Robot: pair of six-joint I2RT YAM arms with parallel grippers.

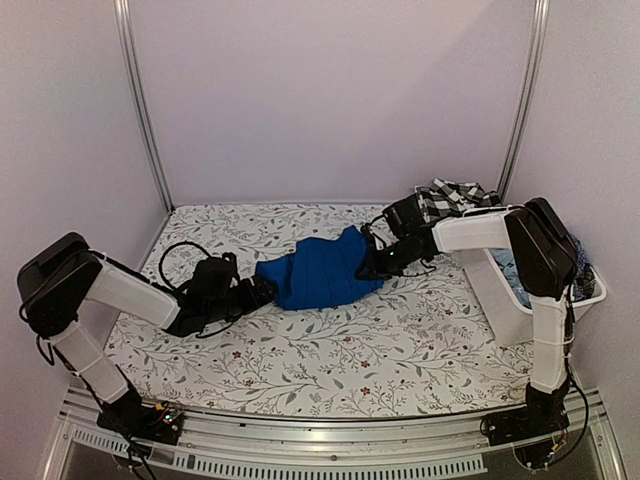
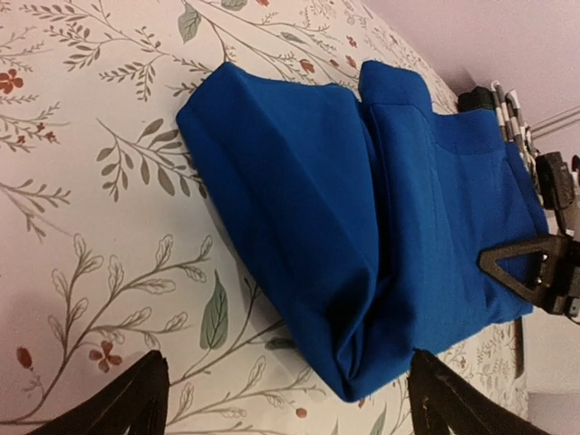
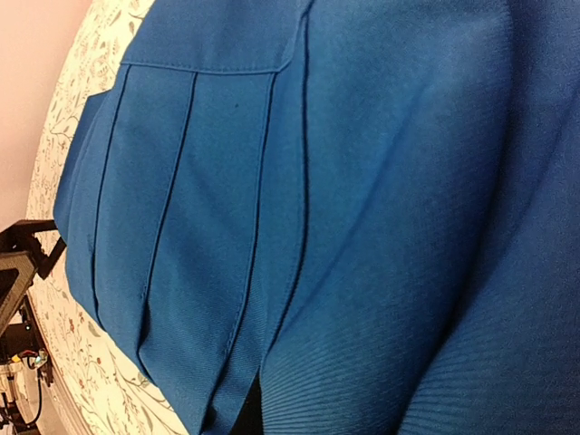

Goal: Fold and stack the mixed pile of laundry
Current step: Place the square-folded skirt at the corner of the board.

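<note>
My left gripper takes hold of the royal blue garment by its corner (image 1: 279,298) (image 2: 346,375) next, opposite my right gripper, to carry it still folded for stacking.
The royal blue garment (image 1: 322,272) lies folded on the patterned table cover (image 1: 330,360), at its middle. My left gripper (image 1: 264,291) is at its left end, open. In the left wrist view the garment's corner (image 2: 362,362) lies between the spread fingers (image 2: 127,403). My right gripper (image 1: 370,266) is at the garment's right end. One of its fingers (image 2: 524,270) rests on the cloth in the left wrist view. Blue cloth (image 3: 317,208) fills the right wrist view and hides its fingers. A black-and-white plaid garment (image 1: 452,195) is at the table's back right, and pale blue cloth (image 1: 508,268) is in the white tub (image 1: 512,312).
The white tub stands at the table's right edge, beside the right arm. The black-and-white plaid garment lies beyond its far rim. Grey walls and metal posts (image 1: 140,100) close in the back and sides. Cables loop by the left wrist (image 1: 180,255).
</note>
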